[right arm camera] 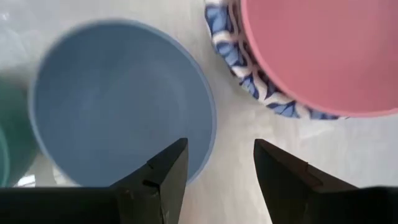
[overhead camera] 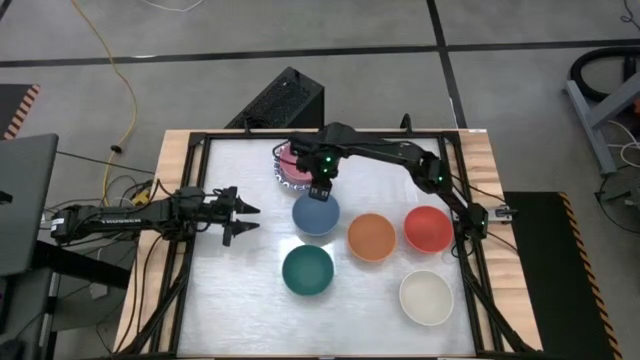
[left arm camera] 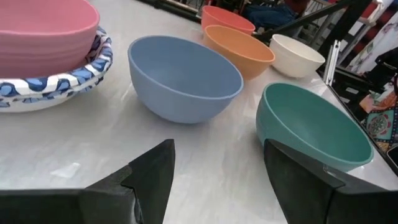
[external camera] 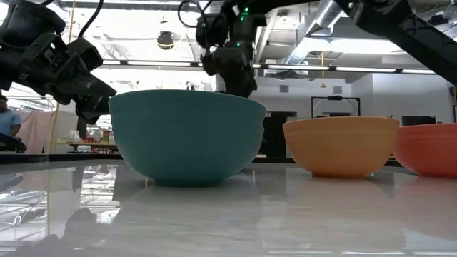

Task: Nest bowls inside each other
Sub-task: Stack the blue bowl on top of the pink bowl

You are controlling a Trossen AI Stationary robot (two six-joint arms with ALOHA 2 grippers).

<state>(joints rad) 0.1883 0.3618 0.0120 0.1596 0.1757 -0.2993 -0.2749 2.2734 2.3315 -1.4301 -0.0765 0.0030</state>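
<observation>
The blue bowl needs to go inside the pink bowl (right arm camera: 323,50), so next my right gripper needs to grab it by its rim (right arm camera: 208,112).
A pink bowl (overhead camera: 296,160) sits nested in a white bowl with a blue patterned rim (right arm camera: 227,46) at the table's far middle. Just nearer stands the blue bowl (overhead camera: 315,215), upright on its base. Nearer still are the dark green bowl (overhead camera: 307,270), the orange bowl (overhead camera: 371,237), the red bowl (overhead camera: 428,228) and the cream bowl (overhead camera: 426,297), each standing alone. My right gripper (right arm camera: 221,168) points down, open, over the blue bowl's far rim (right arm camera: 208,118), one finger above its inside and one outside, touching nothing. My left gripper (overhead camera: 243,218) waits open at the left, level, aimed at the blue bowl (left arm camera: 183,78).
The table's dark frame (overhead camera: 190,200) runs along its left, far and right edges. Bare tabletop (overhead camera: 240,290) lies at the near left. In the low view the green bowl (external camera: 187,135) hides most of what stands behind it.
</observation>
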